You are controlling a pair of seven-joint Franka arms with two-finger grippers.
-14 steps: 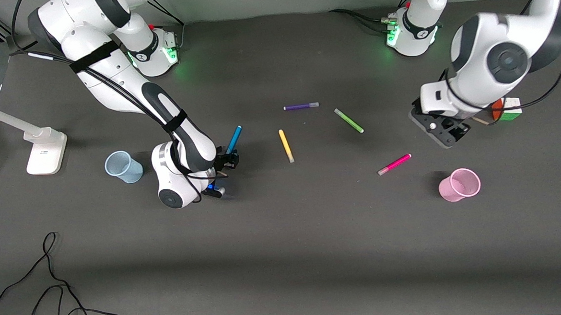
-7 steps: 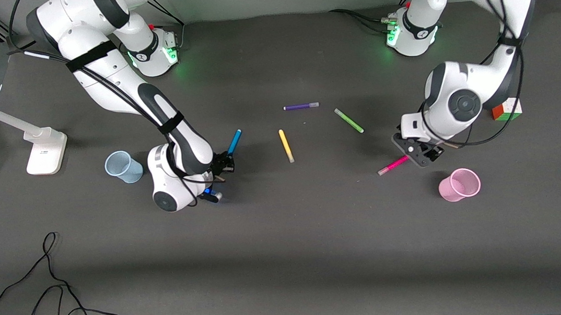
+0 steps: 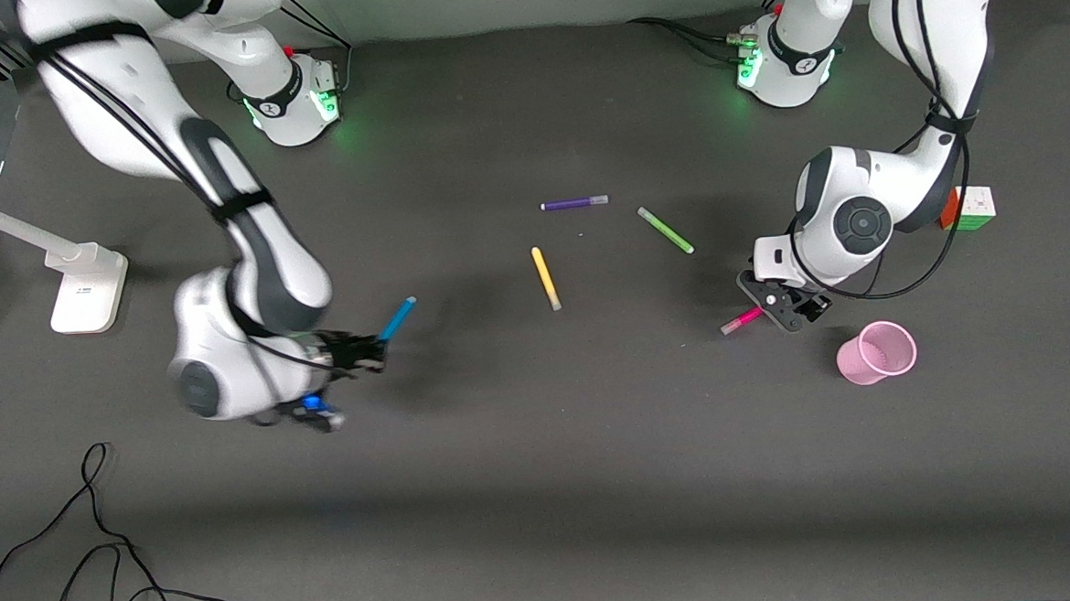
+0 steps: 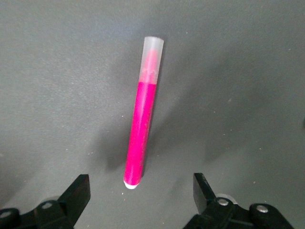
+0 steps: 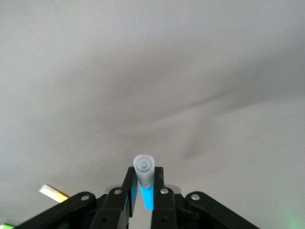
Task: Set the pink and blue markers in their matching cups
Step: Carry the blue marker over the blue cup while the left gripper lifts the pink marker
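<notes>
The pink marker's clear end with the cap (image 4: 150, 58) should stay free for the pink cup, so my left gripper will grab the marker by its white-tipped barrel end (image 4: 133, 174).
My right gripper (image 3: 370, 351) is shut on the sky-blue marker (image 3: 398, 318) and holds it tilted above the bare table; the right wrist view shows its greyish end (image 5: 144, 168) sticking out between the shut fingers. The pale blue cup is hidden under the right arm. The pink marker (image 3: 742, 320) lies flat on the table. My left gripper (image 3: 779, 311) is open and low over its end toward the pink cup (image 3: 877, 352). In the left wrist view the marker (image 4: 141, 124) points away from the gripper (image 4: 141, 198), its near end level with the fingertips (image 4: 82, 187).
A purple marker (image 3: 574, 203), a yellow marker (image 3: 546, 278) and a green marker (image 3: 665, 230) lie mid-table. A colour cube (image 3: 970, 207) sits by the left arm. A white stand (image 3: 86, 287) is at the right arm's end, and loose cables (image 3: 99, 543) lie nearer the front camera.
My right gripper has carried the blue marker up and toward the right arm's end, and the arm now covers the blue cup. My left gripper has come down onto the pink marker's end.
</notes>
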